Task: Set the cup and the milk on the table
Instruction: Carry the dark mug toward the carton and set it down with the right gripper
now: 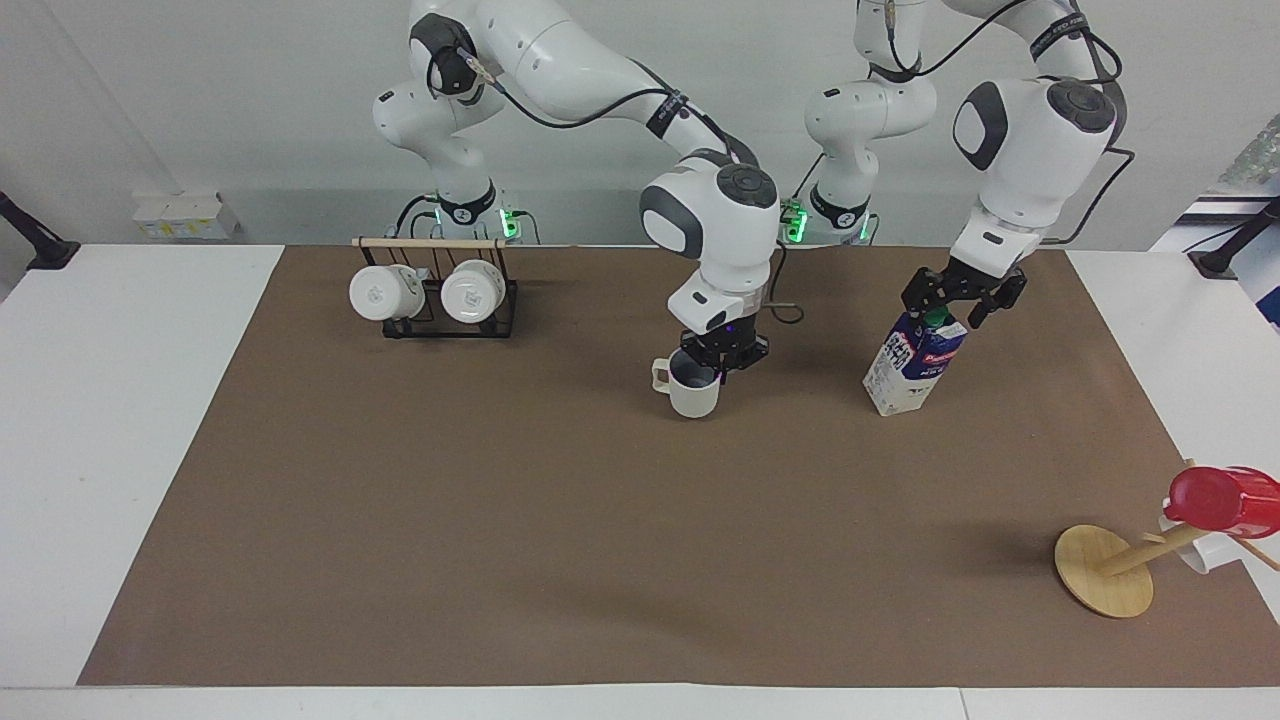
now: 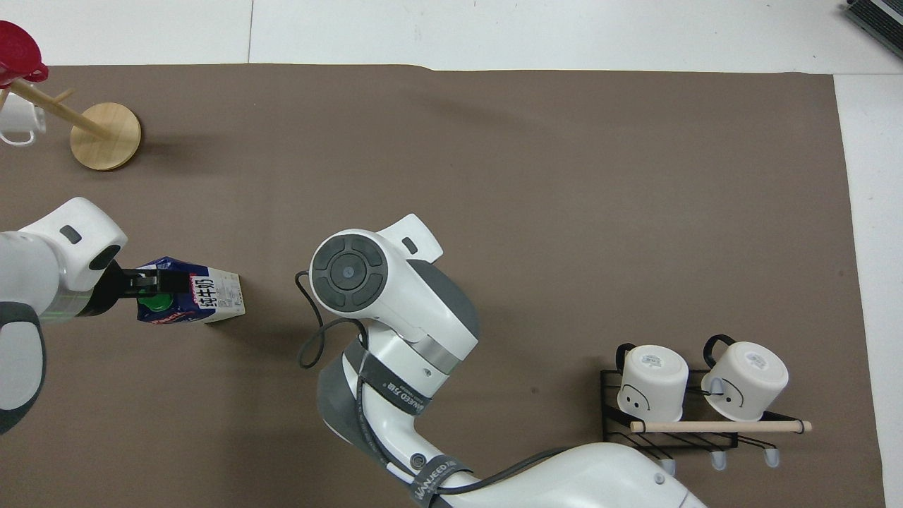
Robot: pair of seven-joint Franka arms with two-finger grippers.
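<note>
My left gripper's fingers reach over the carton's gabled top (image 2: 179, 285) beside the green cap (image 2: 157, 302). Closing would catch the milk carton, so it is now time to close.
The cup (image 1: 693, 392), off-white with a bluish-grey inside, is at the middle of the brown paper of the table (image 1: 600, 550), with my right gripper open at its rim. In the overhead view the right arm hides both. I cannot tell whether the cup touches the paper. The milk (image 1: 915, 365), a blue and white carton with a green cap, stands on the paper toward the left arm's end, and it also shows in the overhead view (image 2: 204, 300). My left gripper (image 1: 952, 303) is open, its fingers on either side of the carton's gabled top, seen over the cap from overhead (image 2: 152, 282).
A black wire rack (image 1: 435, 320) with two white mugs stands near the robots at the right arm's end, also seen from overhead (image 2: 670, 430). A wooden mug tree (image 1: 1100, 570) carrying a red cup (image 1: 1220, 498) stands at the left arm's end, farthest from the robots.
</note>
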